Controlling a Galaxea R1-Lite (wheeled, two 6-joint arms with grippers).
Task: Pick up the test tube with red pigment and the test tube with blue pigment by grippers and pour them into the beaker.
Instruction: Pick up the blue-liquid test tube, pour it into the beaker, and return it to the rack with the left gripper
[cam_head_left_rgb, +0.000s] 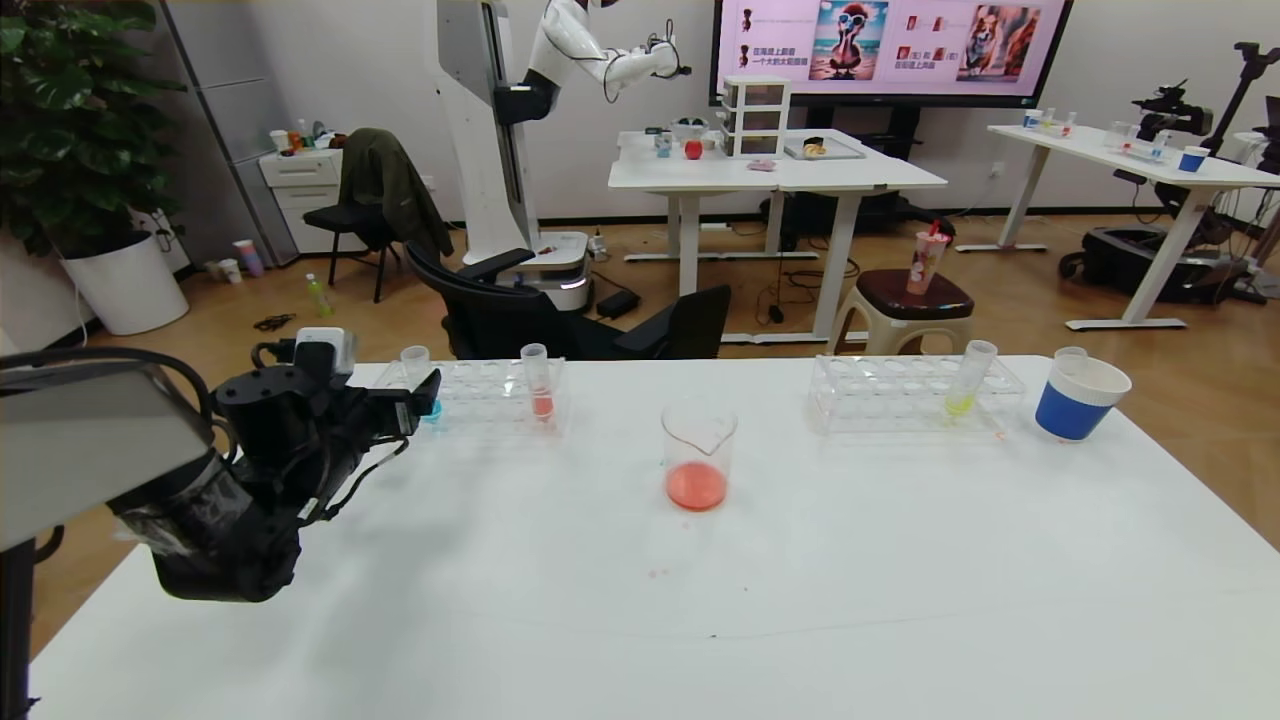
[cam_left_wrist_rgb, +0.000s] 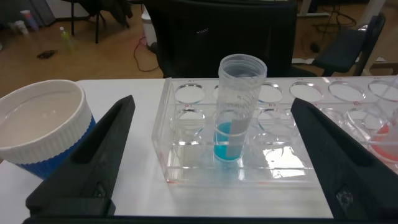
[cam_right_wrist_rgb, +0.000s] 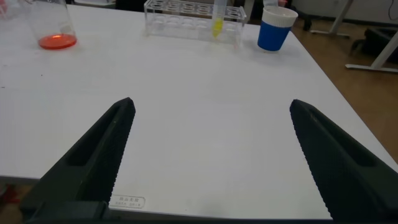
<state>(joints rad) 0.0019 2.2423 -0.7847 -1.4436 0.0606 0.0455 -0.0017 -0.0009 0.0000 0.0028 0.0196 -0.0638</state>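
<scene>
The fingers of my left gripper stop short in front of the clear rack (cam_left_wrist_rgb: 177, 174), so closing now would miss. It first moves toward the blue-pigment tube (cam_left_wrist_rgb: 237, 109), then closes on it.
The test tube with blue pigment (cam_left_wrist_rgb: 239, 106) stands upright in the left clear rack (cam_left_wrist_rgb: 177, 174); its rim also shows in the head view (cam_head_left_rgb: 415, 360). My left gripper (cam_left_wrist_rgb: 211, 102) is open just in front of that rack, facing the tube without touching it; it also shows in the head view (cam_head_left_rgb: 420, 400). A like tube with a little salmon-red liquid (cam_head_left_rgb: 540, 385) stands in the same rack. The beaker (cam_head_left_rgb: 698, 455) stands mid-table and holds red-orange liquid. My right gripper (cam_right_wrist_rgb: 211, 102) is open and empty over bare table at the front right, out of the head view.
A second rack (cam_head_left_rgb: 910, 390) at the back right holds a tube with yellow-green liquid (cam_head_left_rgb: 968, 380). A blue-banded paper cup (cam_head_left_rgb: 1078, 398) stands beside it. Another such cup (cam_left_wrist_rgb: 40, 124) stands close to the left rack, beside my left finger.
</scene>
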